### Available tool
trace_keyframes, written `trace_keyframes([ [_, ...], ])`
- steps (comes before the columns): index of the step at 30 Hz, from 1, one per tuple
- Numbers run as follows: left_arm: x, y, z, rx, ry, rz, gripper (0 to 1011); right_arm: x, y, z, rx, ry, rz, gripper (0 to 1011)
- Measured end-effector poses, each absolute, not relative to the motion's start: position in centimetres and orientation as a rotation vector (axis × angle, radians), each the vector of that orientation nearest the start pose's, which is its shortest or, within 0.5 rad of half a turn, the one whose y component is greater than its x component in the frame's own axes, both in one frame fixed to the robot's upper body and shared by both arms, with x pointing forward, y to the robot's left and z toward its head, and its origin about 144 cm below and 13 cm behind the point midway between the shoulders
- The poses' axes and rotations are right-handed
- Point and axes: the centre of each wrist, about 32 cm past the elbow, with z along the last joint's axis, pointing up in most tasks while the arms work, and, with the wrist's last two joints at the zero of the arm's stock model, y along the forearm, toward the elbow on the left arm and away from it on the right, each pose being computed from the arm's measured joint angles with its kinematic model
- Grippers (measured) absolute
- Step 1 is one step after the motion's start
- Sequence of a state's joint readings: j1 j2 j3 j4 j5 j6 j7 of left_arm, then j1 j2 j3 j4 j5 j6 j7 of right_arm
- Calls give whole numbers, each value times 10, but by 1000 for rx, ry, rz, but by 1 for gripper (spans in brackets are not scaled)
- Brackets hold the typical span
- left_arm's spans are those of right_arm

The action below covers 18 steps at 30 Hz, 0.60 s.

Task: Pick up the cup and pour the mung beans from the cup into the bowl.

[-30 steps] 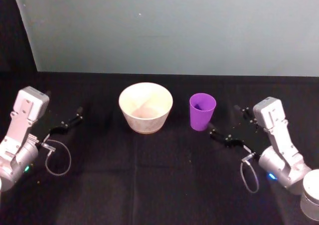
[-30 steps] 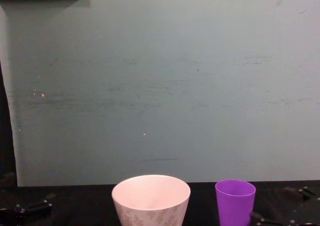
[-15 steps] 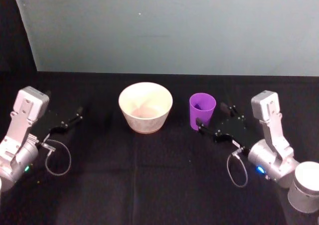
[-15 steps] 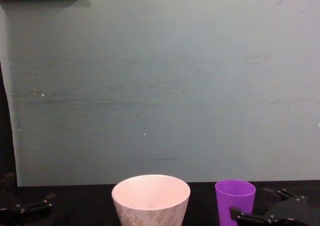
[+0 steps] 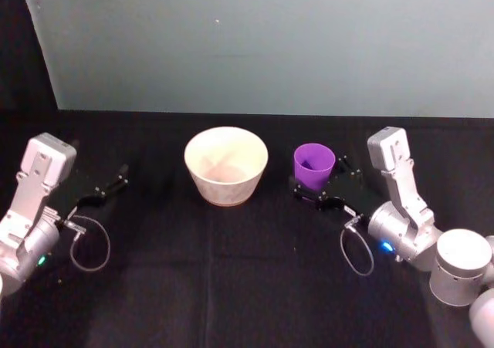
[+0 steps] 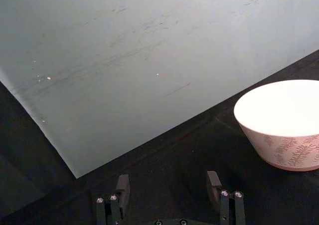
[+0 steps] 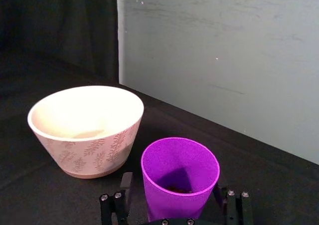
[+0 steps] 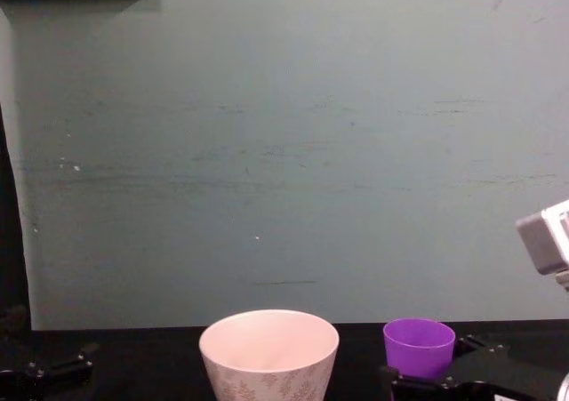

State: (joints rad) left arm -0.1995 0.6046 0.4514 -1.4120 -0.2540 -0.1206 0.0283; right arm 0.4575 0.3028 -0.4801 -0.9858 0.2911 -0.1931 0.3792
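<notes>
My right gripper grips the cup by its side next, to pour the mung beans into the bowl. That leaves the cup's open rim free.
The purple cup stands upright on the black table, just right of the white leaf-patterned bowl. My right gripper is open, with one finger on each side of the cup and small gaps showing. In the right wrist view the cup sits between the fingers, with a few dark mung beans at its bottom and the bowl beyond. In the chest view, cup and bowl stand side by side. My left gripper is open and parked at the far left.
A pale green wall rises behind the black table. A loose cable loop hangs by the left arm and another by the right. The left wrist view shows the bowl well off from the left gripper.
My right arm has moved in toward the cup, so its open fingers now stand on both sides of it. Cup, bowl and left arm have not moved.
</notes>
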Motion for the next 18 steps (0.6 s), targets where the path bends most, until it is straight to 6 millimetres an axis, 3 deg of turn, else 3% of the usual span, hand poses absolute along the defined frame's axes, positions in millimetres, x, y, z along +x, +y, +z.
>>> trace_keyframes([
  [14, 489, 310, 1140, 304, -285, 1248, 1011, 567, -240, 1100, -116, -23, -936, 994],
  [18, 489, 310, 1140, 304, -285, 1248, 1011, 565, -239, 1098, -115, -23, -938, 904],
])
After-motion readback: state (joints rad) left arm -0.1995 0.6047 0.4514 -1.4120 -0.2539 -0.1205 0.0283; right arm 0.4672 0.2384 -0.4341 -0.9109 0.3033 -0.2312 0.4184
